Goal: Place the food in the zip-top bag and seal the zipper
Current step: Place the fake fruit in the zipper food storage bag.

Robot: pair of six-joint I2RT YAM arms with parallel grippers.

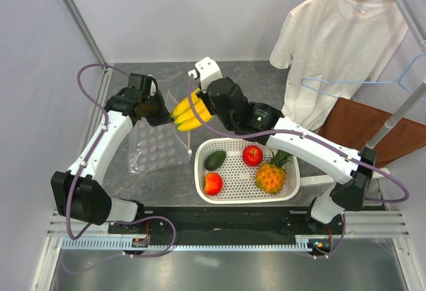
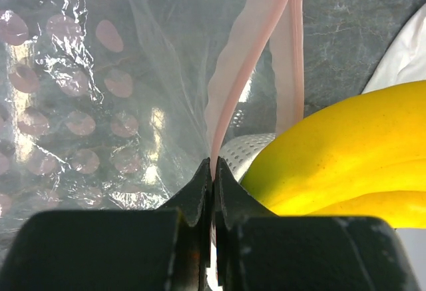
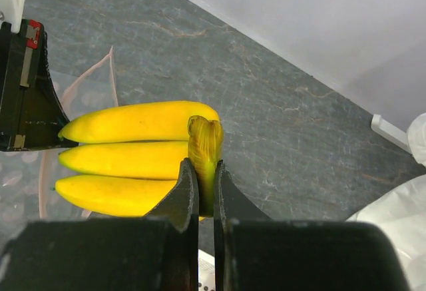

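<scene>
Only the banana bunch's tips reach the bag's opening, and if I opened now, it would drop outside. My right gripper should keep hold of the banana bunch and move it about 5 cm to the left and about 4 cm down into the bag first, then let go.
My right gripper (image 3: 206,171) is shut on the stem of the yellow banana bunch (image 3: 126,154), holding it in the air at the mouth of the clear zip-top bag (image 1: 156,144); the bunch also shows from above (image 1: 186,112). My left gripper (image 2: 213,168) is shut on the bag's pinkish-red zipper strip (image 2: 229,88) and holds the mouth edge up. The bananas (image 2: 339,151) fill the right of the left wrist view. The red apple (image 1: 252,154), pineapple (image 1: 271,176), avocado (image 1: 215,160) and red-orange fruit (image 1: 213,183) lie in the white basket (image 1: 293,183).
A white T-shirt (image 1: 333,38) hangs on a hanger at the back right beside a brown cloth (image 1: 373,128). A blue wire hanger (image 1: 359,81) hangs there too. Metal frame posts stand at the left and right.
</scene>
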